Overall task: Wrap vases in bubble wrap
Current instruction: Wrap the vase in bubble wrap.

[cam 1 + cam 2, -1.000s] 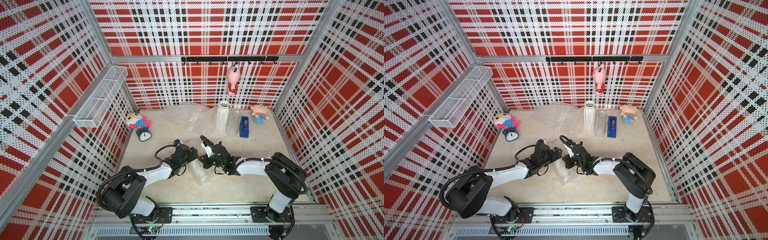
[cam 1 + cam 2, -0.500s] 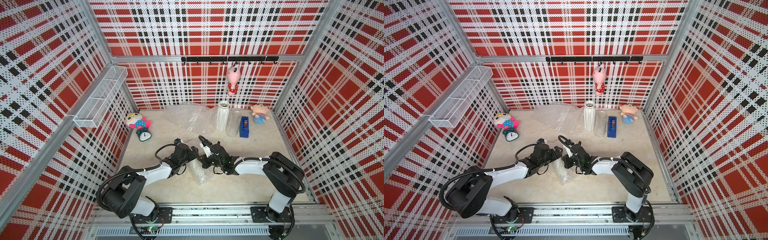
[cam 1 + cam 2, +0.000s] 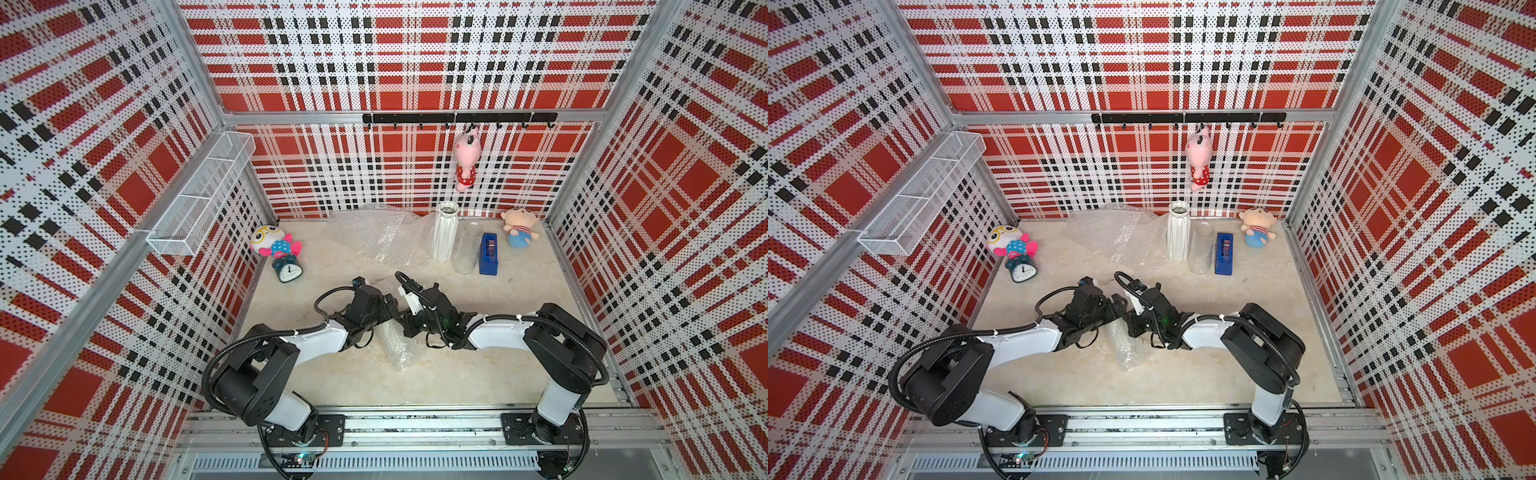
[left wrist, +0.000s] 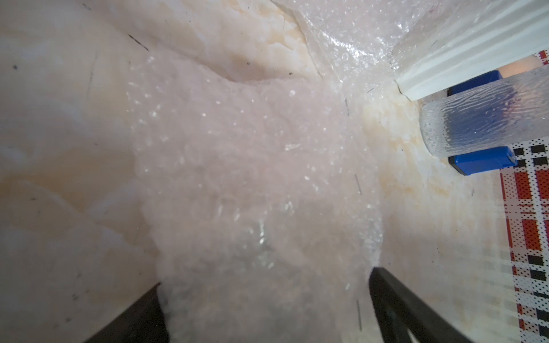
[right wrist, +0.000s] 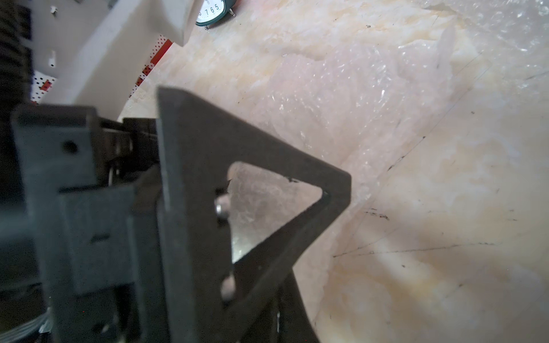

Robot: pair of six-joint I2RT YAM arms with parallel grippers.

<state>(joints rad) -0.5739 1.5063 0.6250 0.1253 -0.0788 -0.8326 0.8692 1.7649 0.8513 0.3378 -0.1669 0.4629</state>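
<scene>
The bubble wrap bundle needs to stay rolled, so my left gripper should next grab it across its middle and then hold it in place while my right gripper fetches tape from the blue dispenser.
A rolled bundle of bubble wrap (image 3: pixel 398 347) (image 3: pixel 1128 348) lies on the table's middle; what it holds does not show. My left gripper (image 3: pixel 390 302) (image 4: pixel 264 297) is open, its fingers (image 4: pixel 395 308) standing on either side of the bundle's end (image 4: pixel 255 184). My right gripper (image 3: pixel 405 323) (image 5: pixel 279 317) is shut, close beside the left one, low over the wrap (image 5: pixel 341 98); nothing shows between its jaws. At the back stand a tall white ribbed vase (image 3: pixel 445 232) (image 4: pixel 475 50) and a clear glass vase (image 3: pixel 467 249) (image 4: pixel 481 118). Loose bubble wrap (image 3: pixel 374 232) lies to their left.
A blue tape dispenser (image 3: pixel 488 254) stands right of the glass vase. A plush doll (image 3: pixel 518 227) sits in the back right corner, another plush (image 3: pixel 272 245) and a clock (image 3: pixel 289 272) at the back left. A wire basket (image 3: pixel 199 195) hangs on the left wall.
The right arm has crept slightly to the left, toward the left gripper. The bundle has stayed put, and the left arm has moved slightly to the right, toward the right gripper.
</scene>
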